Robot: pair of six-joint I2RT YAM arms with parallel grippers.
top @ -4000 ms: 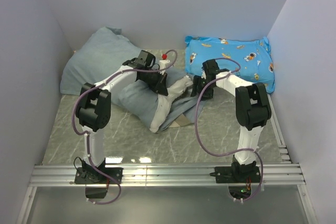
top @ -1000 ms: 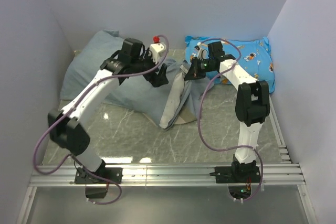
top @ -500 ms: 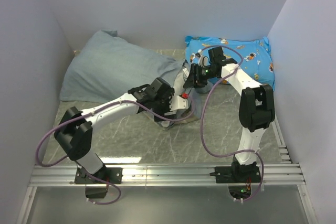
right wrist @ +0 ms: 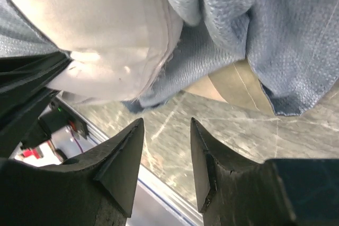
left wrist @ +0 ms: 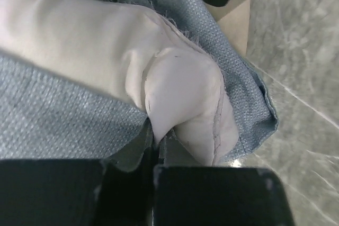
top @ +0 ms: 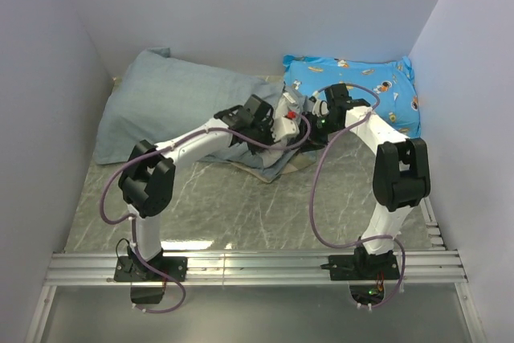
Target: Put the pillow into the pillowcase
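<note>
My right gripper is to take hold of the pillowcase next, by its hemmed edge at the pillowcase's opening, so the pillow's white corner stays free to be tucked inside.
The grey-blue pillowcase lies puffed up at the back left, its mouth toward the centre. In the left wrist view a white corner of the pillow sticks out of the pillowcase. My left gripper is shut on a pinch of that white cloth, right at the pillowcase hem; from above the left gripper sits at the mouth. My right gripper is open just beside the mouth, nothing between its fingers, with the pillow and the pillowcase ahead of it. Seen from above, the right gripper faces the left one.
A bright blue cartoon-print cushion lies at the back right, just behind the right arm. The pillowcase's tan panel rests on the marble table. Walls close in on the left, back and right; a metal rail runs along the near edge.
The left gripper is again shut on the white cloth at the mouth, close to where it was before. The right gripper let go of the pillowcase and now stands open; the cloth has dropped.
</note>
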